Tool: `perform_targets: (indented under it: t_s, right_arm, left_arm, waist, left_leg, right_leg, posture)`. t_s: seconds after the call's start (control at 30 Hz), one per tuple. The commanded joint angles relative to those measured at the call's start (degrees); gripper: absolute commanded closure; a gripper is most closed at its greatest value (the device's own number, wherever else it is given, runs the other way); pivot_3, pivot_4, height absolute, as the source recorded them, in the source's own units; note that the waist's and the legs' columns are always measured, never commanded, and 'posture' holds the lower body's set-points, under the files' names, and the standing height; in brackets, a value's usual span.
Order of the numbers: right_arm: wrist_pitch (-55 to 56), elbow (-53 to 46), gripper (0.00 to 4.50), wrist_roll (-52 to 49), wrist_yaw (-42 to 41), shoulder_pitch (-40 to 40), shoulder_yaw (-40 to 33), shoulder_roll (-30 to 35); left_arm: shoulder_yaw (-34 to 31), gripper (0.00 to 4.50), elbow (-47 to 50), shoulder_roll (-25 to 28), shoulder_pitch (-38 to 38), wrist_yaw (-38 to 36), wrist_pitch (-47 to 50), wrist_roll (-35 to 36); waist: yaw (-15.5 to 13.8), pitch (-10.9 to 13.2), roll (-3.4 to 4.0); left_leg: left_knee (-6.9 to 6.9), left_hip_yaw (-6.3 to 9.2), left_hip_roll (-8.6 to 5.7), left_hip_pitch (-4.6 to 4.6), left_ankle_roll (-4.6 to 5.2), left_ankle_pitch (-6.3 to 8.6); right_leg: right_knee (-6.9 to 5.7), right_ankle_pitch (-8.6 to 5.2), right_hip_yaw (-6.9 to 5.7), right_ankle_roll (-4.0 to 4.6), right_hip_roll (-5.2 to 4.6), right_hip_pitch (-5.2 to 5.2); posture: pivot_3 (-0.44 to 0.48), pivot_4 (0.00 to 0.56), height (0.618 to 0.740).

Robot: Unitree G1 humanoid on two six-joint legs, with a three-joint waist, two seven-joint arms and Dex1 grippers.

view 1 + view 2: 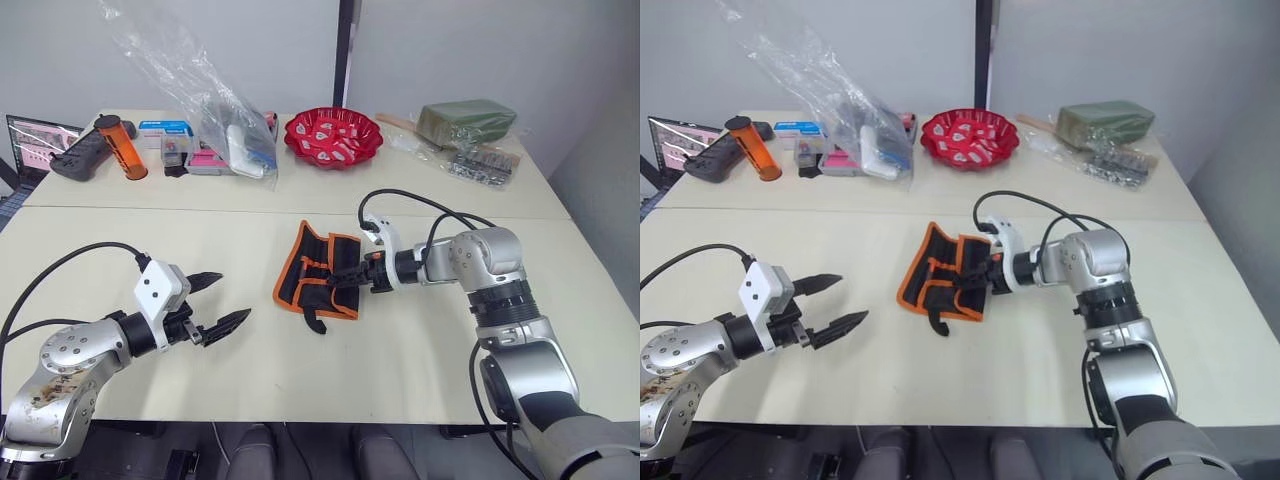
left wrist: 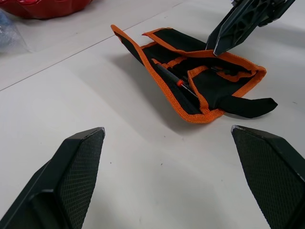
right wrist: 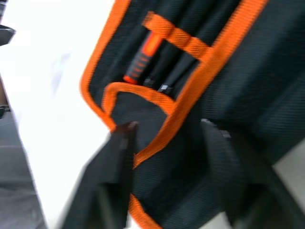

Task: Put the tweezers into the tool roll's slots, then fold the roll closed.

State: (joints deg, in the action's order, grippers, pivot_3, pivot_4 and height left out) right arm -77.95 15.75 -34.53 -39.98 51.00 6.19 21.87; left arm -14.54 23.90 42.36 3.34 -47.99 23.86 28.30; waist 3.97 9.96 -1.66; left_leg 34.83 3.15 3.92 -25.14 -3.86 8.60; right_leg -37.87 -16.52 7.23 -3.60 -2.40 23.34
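I should next grip the roll by its orange binding (image 1: 288, 270) with my left gripper to fold it, since the roll's outer flap (image 1: 303, 243) stands up off the table along its edge.
The tool roll (image 1: 316, 268), black with orange binding, lies half folded at the table's middle, its black strap (image 1: 313, 322) trailing toward the front. Slim black tools (image 3: 167, 78) sit in its slots (image 2: 183, 88), beside a red-orange handle (image 3: 143, 55). My right gripper (image 1: 347, 279) is at the roll's right flap. Its fingers (image 3: 121, 143) stand open, one on each side of the orange edge; whether they touch the fabric I cannot tell. My left gripper (image 1: 218, 302) hovers open over bare table to the left of the roll, nothing between its fingers (image 2: 71, 171).
Along the back stand a red bowl (image 1: 333, 137), a clear plastic bag of items (image 1: 220, 125), an orange bottle (image 1: 120, 147), a black case (image 1: 78, 156) and a green packet (image 1: 466, 122). A seam (image 1: 150, 208) crosses the table behind the roll.
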Motion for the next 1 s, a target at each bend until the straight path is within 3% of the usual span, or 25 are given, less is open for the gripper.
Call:
perform_targets:
  t_s: [0.03,0.1,0.27,0.4,0.5,0.63,0.67,0.8,1.0]
  right_arm:
    - [3.08,0.73,0.51,-0.81,-2.91,-1.42,-2.37,0.6]
    - [5.72,1.43,0.01,-1.37,-3.72,-2.11,-4.68,0.08]
    - [8.19,2.19,0.01,-4.43,-5.87,-2.71,-11.72,-0.76]
    - [10.48,-2.28,0.01,-6.1,-11.03,-5.38,-12.48,2.58]
    - [18.78,-5.08,0.01,-3.75,-13.15,-8.2,-11.79,3.78]
    - [40.16,-5.67,0.01,4.54,-21.38,-14.54,-6.79,5.5]
    - [42.57,-4.61,0.51,5.91,-22.74,-15.27,-5.55,5.9]
    - [51.99,-2.5,1.76,10.46,-25.93,-17.86,-1.31,5.09]
    - [57.41,0.5,3.83,14.3,-25.0,-18.86,1.58,1.98]
  left_arm:
    - [0.26,0.0,0.8,-0.14,-1.23,0.15,-1.36,-0.34]
    - [0.49,0.0,0.55,-0.25,-1.87,0.16,-1.38,-0.19]
    - [0.94,0.0,0.03,-0.07,-2.83,-0.28,-1.28,0.04]
    - [1.21,0.0,-0.17,0.04,-3.35,-0.92,-1.03,0.54]
    - [1.19,0.0,-0.54,0.11,-3.64,-1.31,-1.06,0.82]
    - [1.45,0.0,-1.69,0.39,-4.69,-2.34,-1.18,0.92]
    - [1.56,0.0,-1.94,0.42,-4.98,-2.56,-1.18,0.9]
    - [2.04,0.0,-3.08,0.3,-6.07,-3.3,-1.16,0.68]
    - [1.97,0.0,-2.96,-1.39,-6.4,-1.8,2.93,3.82]
  waist:
    - [-0.11,0.0,0.0]
    - [-0.13,0.0,0.0]
    - [-0.03,0.0,0.0]
    - [-0.13,0.0,0.0]
    - [-0.05,0.0,0.0]
    - [-0.04,0.0,0.0]
    - [-0.05,0.0,0.0]
    - [0.13,0.0,0.0]
    - [0.0,0.0,0.0]
  left_leg:
    - [0.01,0.01,0.0,0.0,0.0,0.0]
    - [0.04,0.01,0.0,0.0,0.0,0.0]
    - [0.07,0.01,-0.01,0.0,0.0,0.0]
    - [0.04,0.02,-0.01,0.0,0.0,0.0]
    - [0.04,0.02,-0.02,0.0,0.0,0.0]
    - [0.05,0.01,-0.02,0.01,0.0,0.0]
    - [0.05,0.01,-0.02,0.02,0.0,0.0]
    - [0.07,0.01,-0.02,0.03,0.0,-0.01]
    - [0.07,0.02,-0.02,0.08,0.0,-0.01]
  right_leg:
    - [0.0,0.0,-0.01,0.0,0.0,-0.02]
    - [-0.01,-0.01,-0.01,-0.03,0.0,-0.02]
    - [-0.06,-0.03,-0.01,-0.06,0.0,-0.03]
    - [-0.07,-0.03,-0.01,-0.06,0.0,-0.03]
    - [-0.06,-0.06,-0.01,-0.11,0.0,-0.03]
    - [-0.07,-0.17,-0.01,-0.29,0.0,-0.03]
    - [-0.06,-0.17,-0.01,-0.3,0.0,-0.04]
    - [-0.08,-0.16,-0.01,-0.28,0.0,-0.04]
    - [-0.13,-0.12,-0.01,-0.21,0.0,-0.09]
  posture:
    - [0.0,0.15,0.729]
    - [0.0,0.15,0.729]
    - [0.0,0.15,0.729]
    - [0.0,0.15,0.729]
    - [0.0,0.15,0.729]
    - [0.0,0.15,0.729]
    - [0.0,0.15,0.729]
    - [0.0,0.15,0.729]
    - [0.0,0.15,0.729]
